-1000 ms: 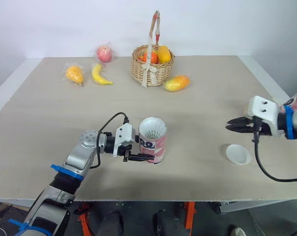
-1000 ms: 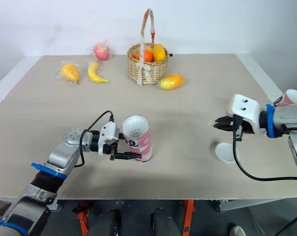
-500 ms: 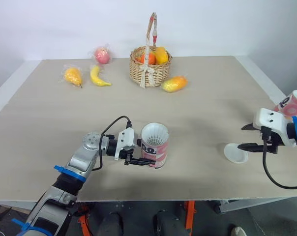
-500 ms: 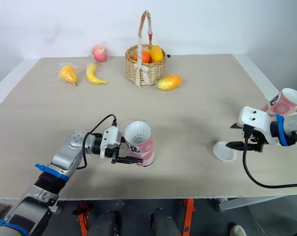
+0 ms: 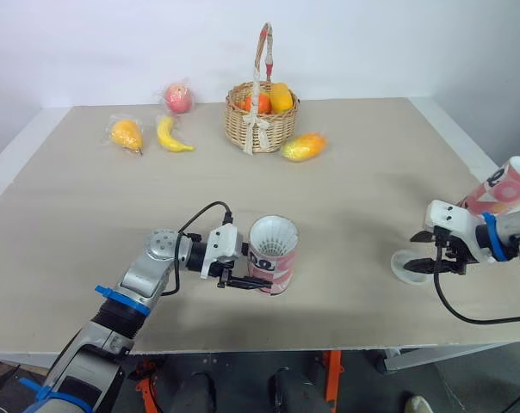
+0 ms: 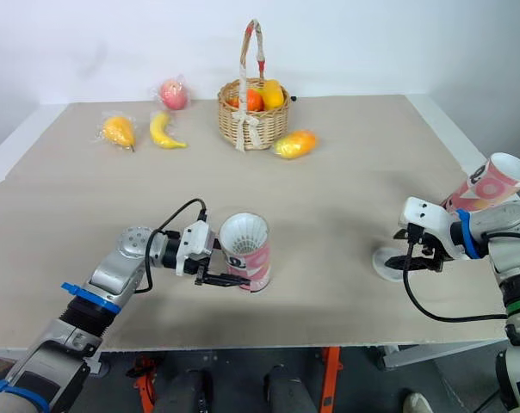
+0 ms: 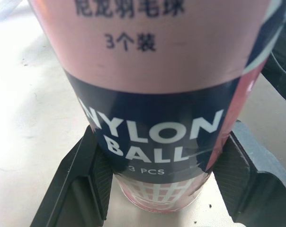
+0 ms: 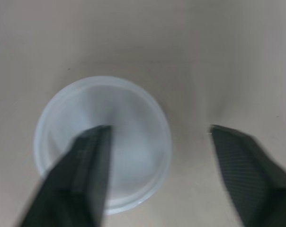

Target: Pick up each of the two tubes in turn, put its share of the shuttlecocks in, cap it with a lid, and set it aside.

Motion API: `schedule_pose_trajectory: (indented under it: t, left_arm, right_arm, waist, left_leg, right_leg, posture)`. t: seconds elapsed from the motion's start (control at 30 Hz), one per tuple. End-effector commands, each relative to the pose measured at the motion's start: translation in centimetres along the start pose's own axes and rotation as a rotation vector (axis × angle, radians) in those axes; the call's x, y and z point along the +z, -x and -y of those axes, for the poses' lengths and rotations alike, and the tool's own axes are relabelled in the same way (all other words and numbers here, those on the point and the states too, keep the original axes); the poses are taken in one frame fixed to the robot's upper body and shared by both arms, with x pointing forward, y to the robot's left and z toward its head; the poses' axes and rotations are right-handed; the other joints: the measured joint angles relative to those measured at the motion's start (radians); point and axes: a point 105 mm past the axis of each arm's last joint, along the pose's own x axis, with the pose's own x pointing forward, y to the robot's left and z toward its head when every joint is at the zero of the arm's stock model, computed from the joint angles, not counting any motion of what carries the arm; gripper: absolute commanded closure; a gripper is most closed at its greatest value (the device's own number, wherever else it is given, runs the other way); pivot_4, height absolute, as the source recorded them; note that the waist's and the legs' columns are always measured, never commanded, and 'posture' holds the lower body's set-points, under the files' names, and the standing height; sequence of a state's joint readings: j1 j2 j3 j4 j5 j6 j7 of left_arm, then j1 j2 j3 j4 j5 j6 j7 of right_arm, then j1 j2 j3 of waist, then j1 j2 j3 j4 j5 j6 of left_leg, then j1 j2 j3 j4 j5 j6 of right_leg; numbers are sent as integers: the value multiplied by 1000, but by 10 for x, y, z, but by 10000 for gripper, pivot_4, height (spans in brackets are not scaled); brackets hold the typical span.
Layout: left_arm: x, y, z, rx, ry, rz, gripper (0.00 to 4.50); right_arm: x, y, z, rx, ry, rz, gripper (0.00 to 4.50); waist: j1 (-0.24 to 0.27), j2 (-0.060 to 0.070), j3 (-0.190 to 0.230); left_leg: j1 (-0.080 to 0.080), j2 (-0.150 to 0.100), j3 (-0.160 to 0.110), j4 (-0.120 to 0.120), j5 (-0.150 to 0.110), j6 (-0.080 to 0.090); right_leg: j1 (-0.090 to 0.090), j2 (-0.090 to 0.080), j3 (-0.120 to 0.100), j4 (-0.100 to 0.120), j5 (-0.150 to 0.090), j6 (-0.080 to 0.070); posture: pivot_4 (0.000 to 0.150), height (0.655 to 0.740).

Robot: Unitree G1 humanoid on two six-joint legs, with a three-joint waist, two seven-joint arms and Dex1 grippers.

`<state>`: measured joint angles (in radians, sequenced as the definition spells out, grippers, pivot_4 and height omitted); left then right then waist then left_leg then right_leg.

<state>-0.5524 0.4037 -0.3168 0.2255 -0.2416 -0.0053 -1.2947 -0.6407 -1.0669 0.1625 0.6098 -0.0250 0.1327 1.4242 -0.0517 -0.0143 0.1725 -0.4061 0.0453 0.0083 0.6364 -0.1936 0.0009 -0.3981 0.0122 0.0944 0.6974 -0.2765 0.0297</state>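
Observation:
I should grab the translucent white lid by its rim (image 5: 394,265) with my right gripper next, and then it can cap the pink and navy tube (image 5: 271,256).
A pink and navy tube (image 5: 271,256) stands slightly tilted near the table's front, with a white shuttlecock skirt (image 5: 273,234) showing in its open top. My left gripper (image 5: 248,268) is shut on its lower part; in the left wrist view the fingers (image 7: 81,184) press both sides of the tube (image 7: 157,94). A white lid (image 5: 406,268) lies flat at the front right. My right gripper (image 5: 417,253) is open just above it; one of its fingers (image 8: 86,175) is over the lid (image 8: 133,142), the other beyond its rim. A second pink tube (image 5: 506,184) leans at the table's right edge.
At the back stand a wicker basket (image 5: 261,129) of fruit, a mango (image 5: 303,147) beside it, and a banana (image 5: 172,133), a bagged yellow fruit (image 5: 126,133) and an apple (image 5: 179,97) to the left. The table's right edge runs close behind my right gripper.
My right gripper was shut and above the table beyond the lid; it has opened and come down over the lid. The left gripper still holds the tube. The camera shifted slightly.

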Motion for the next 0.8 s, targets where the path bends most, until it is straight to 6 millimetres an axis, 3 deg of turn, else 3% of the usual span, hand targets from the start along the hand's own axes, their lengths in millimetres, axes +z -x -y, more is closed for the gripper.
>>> schedule_pose_trajectory:
  t: [0.03,0.13,0.27,0.37,0.5,0.67,0.8]
  left_arm:
    - [-21,1,7,-7,48,-84,18334]
    - [-21,2,8,-11,73,-80,18334]
    - [-24,4,8,-24,114,-98,18334]
    - [-29,7,9,-27,131,-129,18334]
    - [-30,8,7,-25,129,-137,18334]
    - [-30,10,6,-29,130,-141,18334]
    - [-29,10,3,-25,126,-140,18334]
  right_arm:
    - [8,6,-1,32,33,17,29018]
    - [12,7,-4,54,56,27,44687]
    - [18,11,0,32,80,40,44687]
    - [37,16,7,-17,128,88,44687]
    - [100,37,-14,33,296,290,44687]
    - [184,75,-70,130,585,553,44687]
    - [226,93,-97,174,739,677,44687]
  waist:
    - [0,0,0]
    - [0,0,0]
    - [-1,0,0]
    - [-6,0,0]
    - [-9,0,0]
    - [-9,0,0]
    - [-11,-1,0]
  left_leg:
    - [0,0,1,0,0,0]
    - [1,0,2,0,0,0]
    - [2,0,4,0,0,0]
    - [2,0,6,0,0,0]
    - [2,0,6,-1,0,0]
    - [1,1,5,-1,0,0]
    - [1,1,5,-1,0,0]
  right_leg:
    - [0,0,1,0,0,0]
    - [0,0,2,0,1,1]
    - [0,0,5,0,1,2]
    - [-1,0,6,0,1,2]
    - [-1,1,7,0,2,2]
    - [-2,1,6,0,2,2]
    - [-2,1,5,0,2,2]
  posture:
    - [1500,7400]
    - [1500,7400]
    - [1500,7400]
    - [1500,7400]
    - [1500,7400]
    - [1500,7400]
    - [1500,7400]
